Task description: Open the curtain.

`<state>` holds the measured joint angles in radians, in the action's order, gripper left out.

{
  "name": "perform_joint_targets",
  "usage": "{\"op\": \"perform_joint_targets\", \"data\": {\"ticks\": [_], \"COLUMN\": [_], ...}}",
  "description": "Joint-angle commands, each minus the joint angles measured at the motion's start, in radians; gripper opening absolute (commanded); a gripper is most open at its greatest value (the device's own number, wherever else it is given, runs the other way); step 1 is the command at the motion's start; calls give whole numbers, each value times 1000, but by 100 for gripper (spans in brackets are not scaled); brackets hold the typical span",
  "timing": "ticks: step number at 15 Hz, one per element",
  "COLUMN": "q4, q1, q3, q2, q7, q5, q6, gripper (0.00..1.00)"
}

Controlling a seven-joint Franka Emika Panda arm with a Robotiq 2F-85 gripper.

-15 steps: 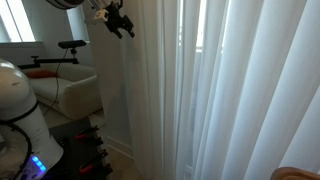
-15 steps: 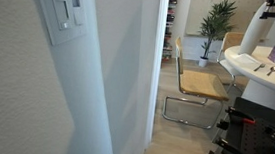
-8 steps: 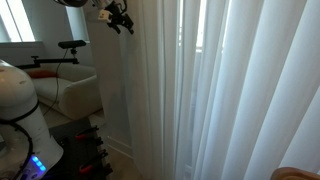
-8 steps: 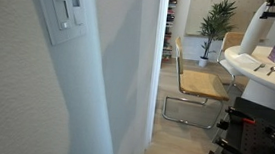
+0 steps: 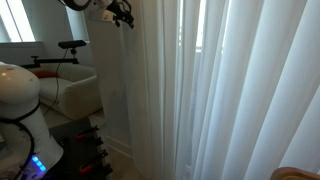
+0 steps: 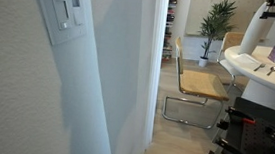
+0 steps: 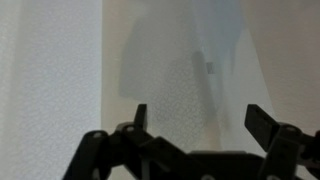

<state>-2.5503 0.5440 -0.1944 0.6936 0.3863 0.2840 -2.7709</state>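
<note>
The curtain's fabric needs to be pinched next by my gripper at its edge nearest the sofa, so the whole drape can be pulled sideways and opened.
The curtain (image 5: 235, 90) is a tall white semi-sheer drape with long vertical folds that fills most of an exterior view; a wall with a light switch shows close up at the left of the other exterior view (image 6: 126, 96). My gripper (image 5: 124, 14) is high at the top left, right beside the curtain's left edge. In the wrist view my gripper (image 7: 200, 118) is open with nothing between its dark fingers, and the curtain fabric (image 7: 70, 70) fills the picture in front of it.
A white wall with a light switch (image 6: 65, 12) stands beside the curtain. A white sofa (image 5: 70, 92), a chair (image 6: 192, 84), a potted plant (image 6: 219, 19) and a white table (image 6: 263, 78) stand in the room.
My gripper has moved upward along the curtain's left edge, toward the top of the frame. The curtain has not visibly shifted.
</note>
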Motion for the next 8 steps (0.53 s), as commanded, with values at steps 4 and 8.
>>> {"op": "perform_joint_targets", "data": {"ticks": [4, 8], "q4": [15, 15], "q1": [158, 264], "q3": [-112, -190], "q2": [-11, 1], "q7": [75, 75], "q5": [49, 40], "q6": [-110, -143], "gripper": [100, 100]}}
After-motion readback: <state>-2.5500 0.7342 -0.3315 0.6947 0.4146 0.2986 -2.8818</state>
